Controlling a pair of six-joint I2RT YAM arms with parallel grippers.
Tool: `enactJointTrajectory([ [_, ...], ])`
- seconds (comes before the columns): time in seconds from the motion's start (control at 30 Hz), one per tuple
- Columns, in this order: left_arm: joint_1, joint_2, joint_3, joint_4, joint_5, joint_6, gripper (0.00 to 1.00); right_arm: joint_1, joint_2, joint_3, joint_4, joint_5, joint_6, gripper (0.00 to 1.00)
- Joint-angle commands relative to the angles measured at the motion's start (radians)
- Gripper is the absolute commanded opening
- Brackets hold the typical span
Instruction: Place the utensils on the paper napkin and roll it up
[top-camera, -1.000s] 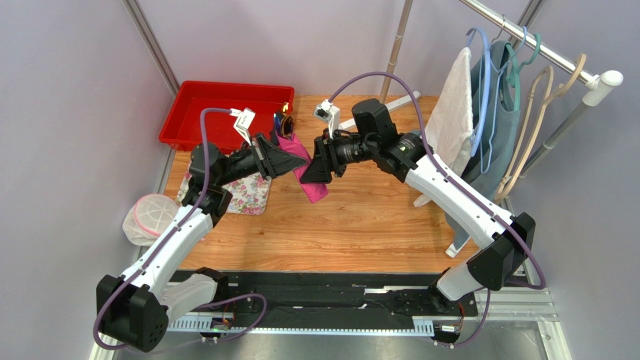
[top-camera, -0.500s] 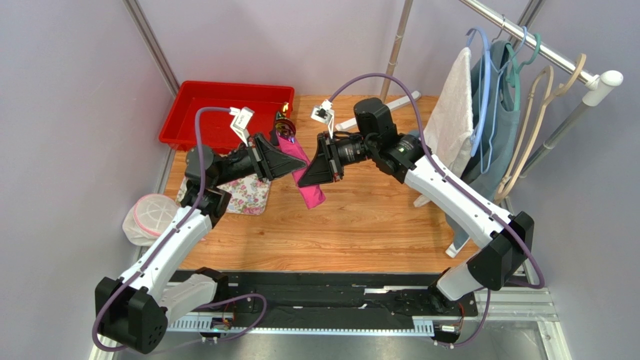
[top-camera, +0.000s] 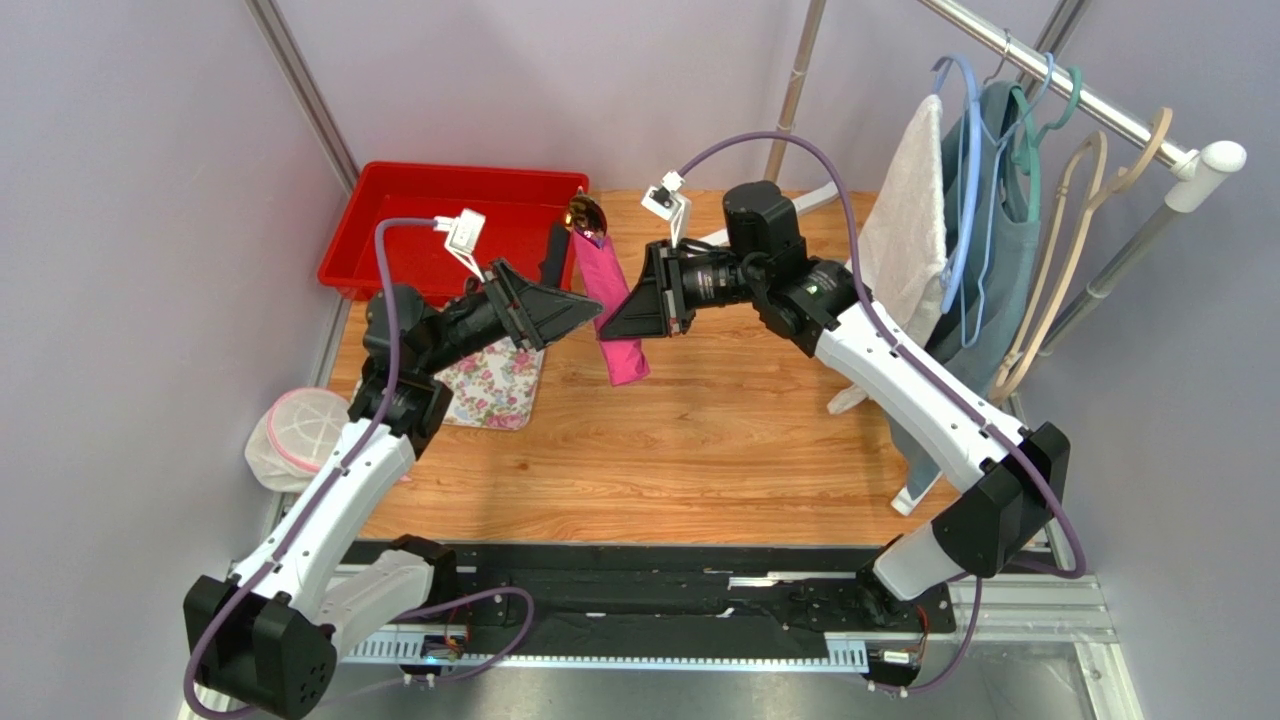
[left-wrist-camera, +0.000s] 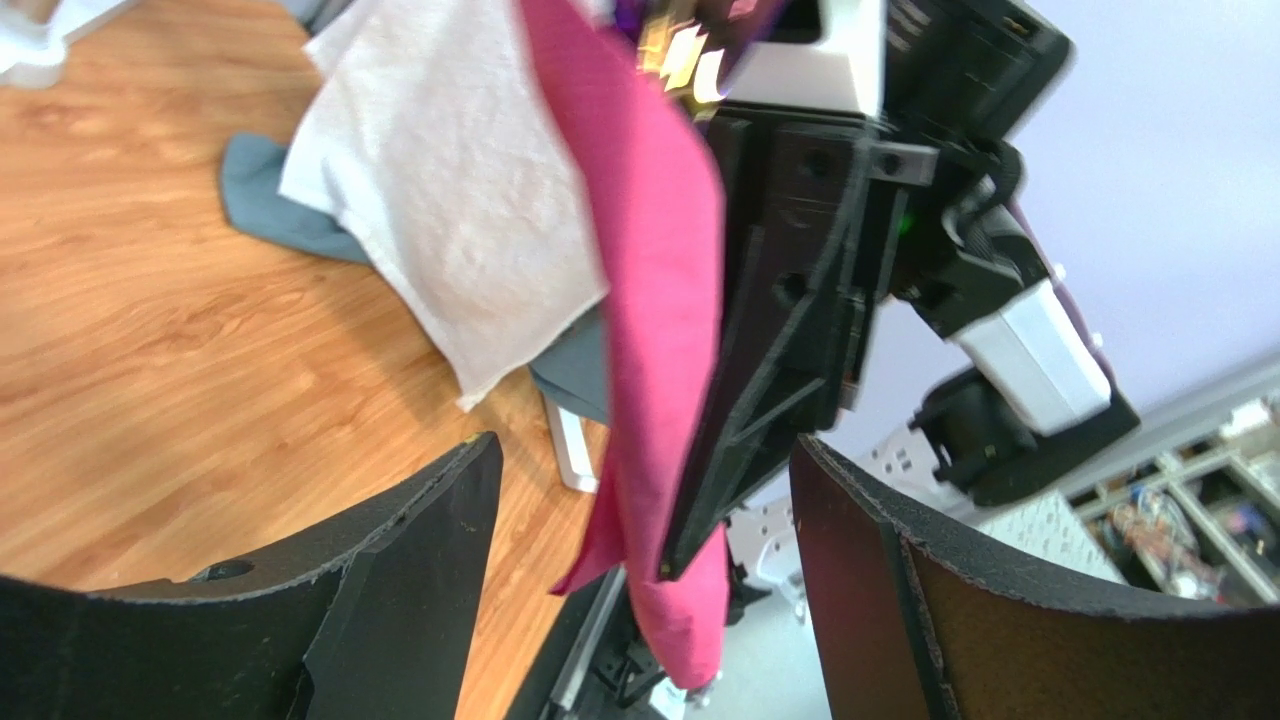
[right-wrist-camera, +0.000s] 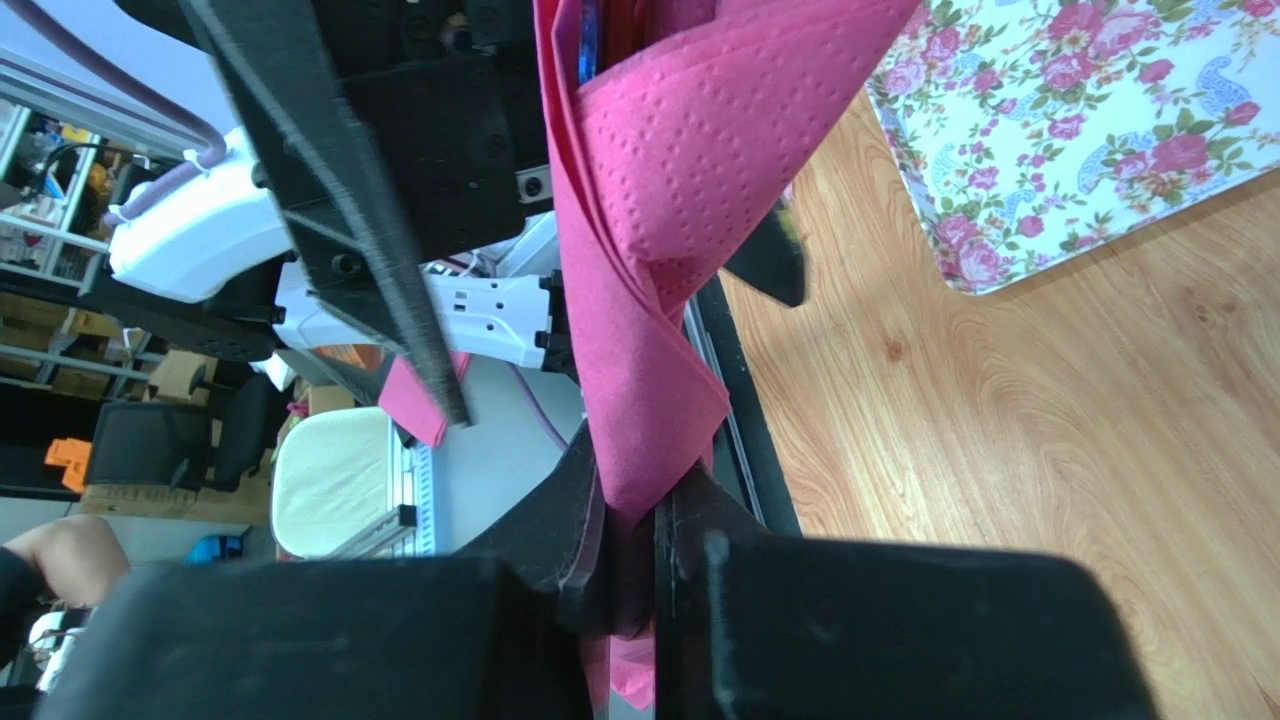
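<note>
My left gripper takes the napkin roll by its lower part next, so the utensil ends stay free and the roll goes over still rolled up.
The paper napkin (top-camera: 613, 308) is a magenta roll hanging upright above the wooden table (top-camera: 721, 435). Shiny purplish-gold ends of the utensils (top-camera: 583, 216) stick out of its top. My right gripper (top-camera: 613, 327) is shut on the lower part of the roll; the right wrist view shows the pink paper (right-wrist-camera: 676, 195) pinched between my right gripper's (right-wrist-camera: 631, 518) jaws. My left gripper (top-camera: 589, 311) stands open just left of the roll. In the left wrist view the napkin (left-wrist-camera: 661, 300) hangs between the spread jaws of my left gripper (left-wrist-camera: 646, 446), touching neither, with utensil ends (left-wrist-camera: 684, 45) glinting at its top.
A red tray (top-camera: 451, 210) sits at the back left. A floral cloth (top-camera: 496, 387) lies under the left arm, with a pink mesh bowl (top-camera: 301, 435) off the table's left edge. At the right, a rack (top-camera: 1082, 105) holds hangers, a white towel (top-camera: 902, 225) and grey garments.
My left gripper has opened and let go of the roll, pulling back a little to the left. My right gripper has shut on the roll, which now hangs more upright.
</note>
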Motion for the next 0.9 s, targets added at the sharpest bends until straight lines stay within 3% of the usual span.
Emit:
enactJointTrajectory([
  [0.0, 0.007, 0.008, 0.036, -0.078, -0.095, -0.065, 0.78, 0.002, -0.001, 0.047, 0.16, -0.007, 0.097, 0.0],
  [0.23, 0.007, 0.038, 0.029, 0.078, -0.056, -0.154, 0.69, 0.003, 0.019, 0.031, 0.257, -0.021, 0.182, 0.0],
  [0.43, 0.004, 0.074, 0.023, 0.14, -0.029, -0.238, 0.46, 0.008, 0.029, 0.031, 0.277, -0.006, 0.186, 0.0],
  [0.63, -0.007, 0.093, 0.022, 0.153, -0.01, -0.275, 0.45, 0.011, 0.049, 0.042, 0.289, 0.002, 0.191, 0.0],
  [0.77, -0.01, 0.099, 0.016, 0.132, -0.013, -0.294, 0.5, 0.011, 0.057, 0.041, 0.33, -0.003, 0.214, 0.0],
  [0.87, -0.014, 0.11, 0.019, 0.127, -0.012, -0.306, 0.47, 0.019, 0.065, 0.044, 0.341, -0.004, 0.222, 0.0],
])
